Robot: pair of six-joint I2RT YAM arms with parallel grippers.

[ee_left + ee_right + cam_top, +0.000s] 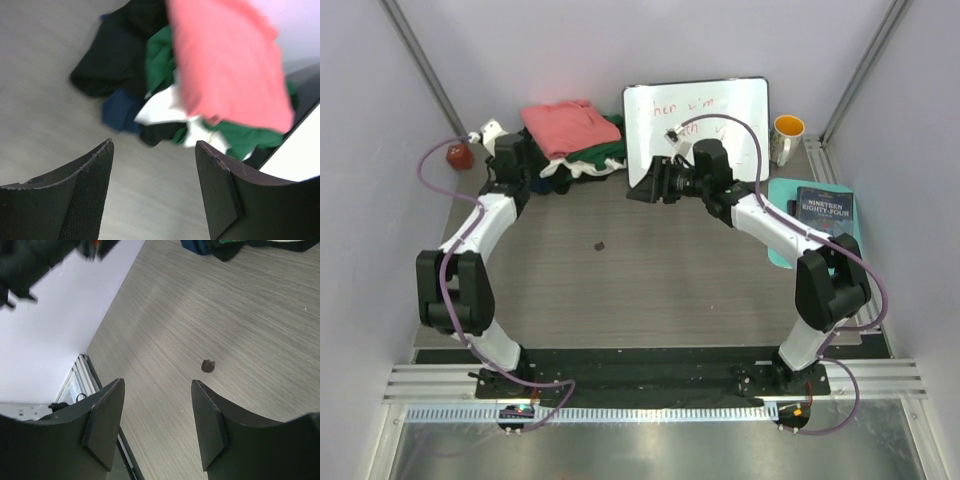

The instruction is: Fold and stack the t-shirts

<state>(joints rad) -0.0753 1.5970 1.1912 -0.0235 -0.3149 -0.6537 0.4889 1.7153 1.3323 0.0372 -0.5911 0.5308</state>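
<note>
The salmon-pink shirt [570, 125] needs to come off the heap and be laid out for folding. My left gripper should grab the shirt's near corner next.
The t-shirts lie in a heap at the back of the table, left of centre. A folded salmon-pink shirt [570, 125] [225, 65] is on top, with dark green [160, 60], white [160, 107] and black [110, 55] cloth crumpled beneath it. My left gripper [540, 180] [154, 150] hangs just left of and in front of the heap, open, with only bare table between its fingers. My right gripper [636, 190] [157, 387] is to the right of the heap, in front of the whiteboard. It is open and holds nothing.
A white board with red writing [720, 110] leans at the back. An orange-lined mug [787, 135] stands right of it, and a book [823, 210] lies on a teal mat. A red object [459, 155] sits back left. A small dark speck [600, 244] [207, 366] marks the table [650, 290].
</note>
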